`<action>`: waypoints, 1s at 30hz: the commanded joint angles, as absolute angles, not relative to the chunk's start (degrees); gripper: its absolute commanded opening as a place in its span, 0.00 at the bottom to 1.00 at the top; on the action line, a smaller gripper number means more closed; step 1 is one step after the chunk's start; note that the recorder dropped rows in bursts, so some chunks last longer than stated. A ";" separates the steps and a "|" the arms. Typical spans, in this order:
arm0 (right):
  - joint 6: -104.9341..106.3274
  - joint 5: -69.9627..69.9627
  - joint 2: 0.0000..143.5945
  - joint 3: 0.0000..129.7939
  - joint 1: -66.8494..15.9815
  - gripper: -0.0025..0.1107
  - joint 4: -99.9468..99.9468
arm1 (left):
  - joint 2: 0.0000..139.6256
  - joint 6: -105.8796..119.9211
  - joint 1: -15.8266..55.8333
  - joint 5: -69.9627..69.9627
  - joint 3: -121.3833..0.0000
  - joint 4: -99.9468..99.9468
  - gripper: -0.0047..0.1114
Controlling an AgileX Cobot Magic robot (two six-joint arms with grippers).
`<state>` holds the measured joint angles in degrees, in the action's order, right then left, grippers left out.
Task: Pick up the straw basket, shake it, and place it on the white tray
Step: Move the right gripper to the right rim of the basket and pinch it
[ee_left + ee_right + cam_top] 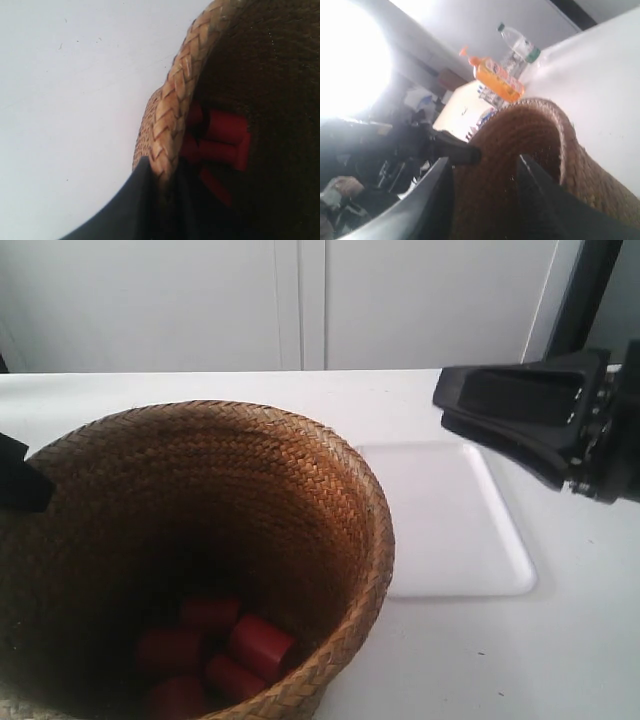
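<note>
The right gripper next needs to grab the basket by its braided rim point(376, 530), so that it can help lift and shake the straw basket before placing it on the white tray point(450, 530).
The straw basket point(250, 490) fills the exterior view's lower left, its mouth tipped toward the camera, with several red cylinders point(245, 645) lying inside. My left gripper point(167, 185) is shut on its braided rim point(172, 105), one finger outside and one inside; it shows as a dark shape point(20, 485) at the basket's left edge. The white tray point(450, 530) lies flat just right of the basket. My right gripper point(445, 405) hangs open above the tray's far right side, apart from the basket. In the right wrist view its fingers point(440, 190) frame part of the nearby basket point(530, 135).
White cabinet doors point(300, 300) close off the table's far edge. The right wrist view shows an orange pump bottle point(497, 80) and a clear water bottle point(517, 47) beyond the basket, and cluttered room behind.
</note>
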<state>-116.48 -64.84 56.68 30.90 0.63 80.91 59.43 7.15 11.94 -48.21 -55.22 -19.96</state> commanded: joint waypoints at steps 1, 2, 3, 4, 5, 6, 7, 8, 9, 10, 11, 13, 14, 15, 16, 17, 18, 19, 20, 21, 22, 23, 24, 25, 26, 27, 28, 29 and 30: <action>-115.92 -60.97 57.15 31.69 0.47 0.38 78.08 | 59.39 7.73 12.23 -49.19 -54.74 -20.56 0.04; -117.11 -60.96 57.46 32.03 0.47 0.39 80.25 | 59.39 7.73 12.23 -49.08 -54.74 -20.56 0.04; -119.86 -60.96 57.95 32.66 0.38 0.40 83.95 | 59.39 7.73 12.23 -48.97 -54.74 -20.56 0.04; -120.61 -60.96 58.54 33.29 0.38 0.43 87.38 | 59.39 7.73 12.23 -48.97 -54.74 -20.56 0.04; -120.61 -60.75 59.02 33.79 0.38 0.46 90.15 | 59.39 7.73 12.23 -48.86 -54.74 -20.56 0.04; -120.61 -60.19 59.60 34.04 0.38 0.51 92.08 | 59.39 7.73 12.23 -48.86 -54.74 -20.56 0.04; -120.61 -59.83 60.21 34.07 0.38 0.56 92.52 | 59.39 7.73 12.23 -48.87 -54.74 -20.67 0.04; -120.61 -59.73 60.69 34.07 0.38 0.62 92.52 | 59.39 7.73 12.23 -48.87 -54.74 -21.02 0.04; -120.61 -59.57 61.41 34.07 0.09 0.69 92.52 | 59.39 7.73 12.23 -48.87 -54.74 -21.22 0.04; -120.29 -59.30 62.07 34.07 -0.48 0.73 92.52 | 59.39 7.73 12.23 -48.87 -54.74 -21.22 0.04; -119.47 -59.21 62.81 34.20 -1.27 0.75 92.65 | 59.39 7.73 12.23 -48.87 -54.74 -21.22 0.04; -118.24 -58.70 64.41 34.20 -3.40 0.75 92.76 | 59.39 7.73 12.23 -48.87 -54.74 -21.34 0.04; -118.24 -57.71 65.21 34.20 -4.69 0.75 92.79 | 59.39 7.73 12.23 -48.87 -54.74 -21.53 0.04; -118.24 -55.99 65.84 34.20 -5.86 0.75 92.79 | 59.39 7.73 12.23 -48.87 -54.74 -21.63 0.04; -118.10 -53.81 66.59 34.20 -7.47 0.75 92.79 | 59.39 7.85 12.23 -48.87 -54.74 -21.89 0.04; -118.10 -51.65 67.41 34.20 -9.23 0.74 92.89 | 59.39 8.00 12.23 -48.87 -54.74 -22.05 0.04; -118.10 -50.25 68.13 34.20 -10.68 0.73 92.89 | 59.39 8.14 12.23 -48.87 -54.74 -22.03 0.04; -118.10 -49.17 69.03 34.20 -12.45 0.72 92.65 | 59.39 8.89 12.23 -48.87 -54.74 -22.30 0.04; -118.10 -48.69 69.95 34.20 -14.11 0.70 92.56 | 59.39 9.01 12.23 -48.87 -54.74 -22.29 0.04; -117.95 -48.39 70.84 34.20 -15.34 0.67 92.41 | 59.39 9.01 12.23 -48.87 -54.74 -22.29 0.04; -117.38 -48.41 71.63 34.20 -16.68 0.64 92.31 | 59.39 9.01 12.23 -48.87 -54.74 -22.29 0.04; -116.75 -48.22 72.20 34.20 -17.71 0.59 92.31 | 59.39 9.12 12.23 -48.87 -54.74 -22.29 0.04; -116.75 -47.28 72.51 34.20 -18.33 0.53 92.31 | 59.39 9.26 12.23 -48.87 -54.74 -22.29 0.04; -116.75 -46.24 72.80 34.20 -18.86 0.43 92.31 | 59.39 9.25 12.23 -48.72 -54.61 -22.41 0.04; -116.75 -45.31 72.93 34.20 -18.85 0.30 92.31 | 59.39 9.33 12.23 -48.03 -54.15 -23.01 0.04; -116.75 -44.71 72.93 34.20 -18.85 0.18 92.31 | 59.39 9.78 12.23 -47.11 -53.38 -24.03 0.04; -116.32 -43.42 72.93 34.20 -18.85 0.03 92.31 | 59.39 11.02 12.23 -45.62 -52.32 -26.25 0.04; -114.89 -42.15 72.93 34.20 -18.85 0.02 91.04 | 59.39 13.67 12.23 -43.92 -51.18 -30.06 0.04; -111.45 -41.33 72.78 34.20 -18.85 0.02 89.46 | 59.39 18.17 12.23 -42.61 -50.31 -34.19 0.04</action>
